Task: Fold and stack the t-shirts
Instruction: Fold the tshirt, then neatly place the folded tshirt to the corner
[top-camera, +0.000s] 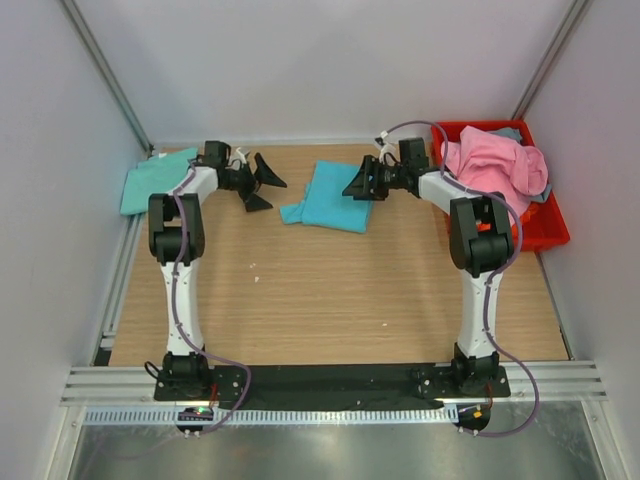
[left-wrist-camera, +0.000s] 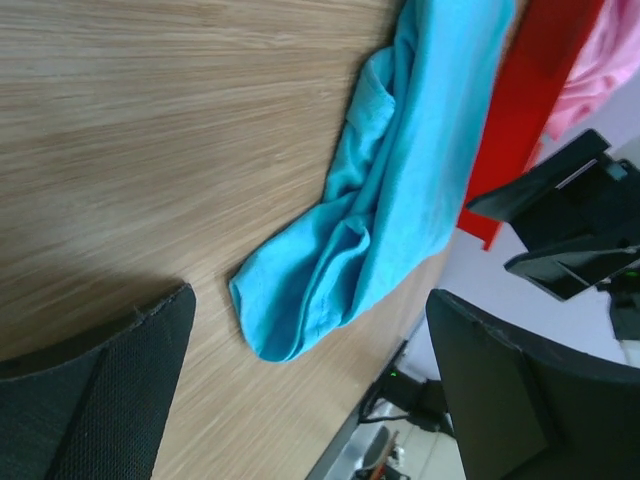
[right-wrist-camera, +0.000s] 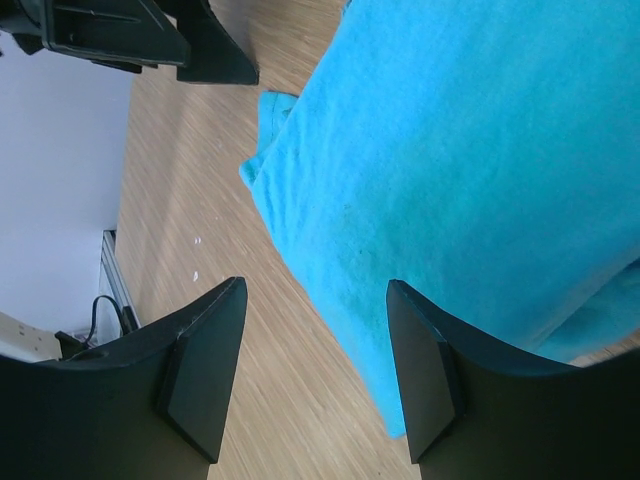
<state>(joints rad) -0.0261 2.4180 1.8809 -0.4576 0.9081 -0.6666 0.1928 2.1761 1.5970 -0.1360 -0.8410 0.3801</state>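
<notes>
I will next grab the turquoise-blue t-shirt with my left gripper by its sleeve side (top-camera: 294, 212), which faces the mint-green t-shirt (top-camera: 153, 181), to stack the turquoise-blue t-shirt there.
A turquoise-blue t-shirt (top-camera: 334, 196) lies folded on the table at the back middle, with a sleeve sticking out at its left. It also shows in the left wrist view (left-wrist-camera: 390, 190) and the right wrist view (right-wrist-camera: 470, 170). My left gripper (top-camera: 263, 187) is open and empty, just left of it. My right gripper (top-camera: 358, 186) is open and empty at its right edge. A mint-green t-shirt (top-camera: 153, 181) lies folded at the back left. A pink t-shirt (top-camera: 497, 166) is heaped in the red bin, over a grey-blue one (top-camera: 506, 132).
The red plastic bin (top-camera: 548, 224) stands at the back right against the wall. White walls close in the table on the left, back and right. A metal rail (top-camera: 330, 380) runs along the near edge by the arm bases.
</notes>
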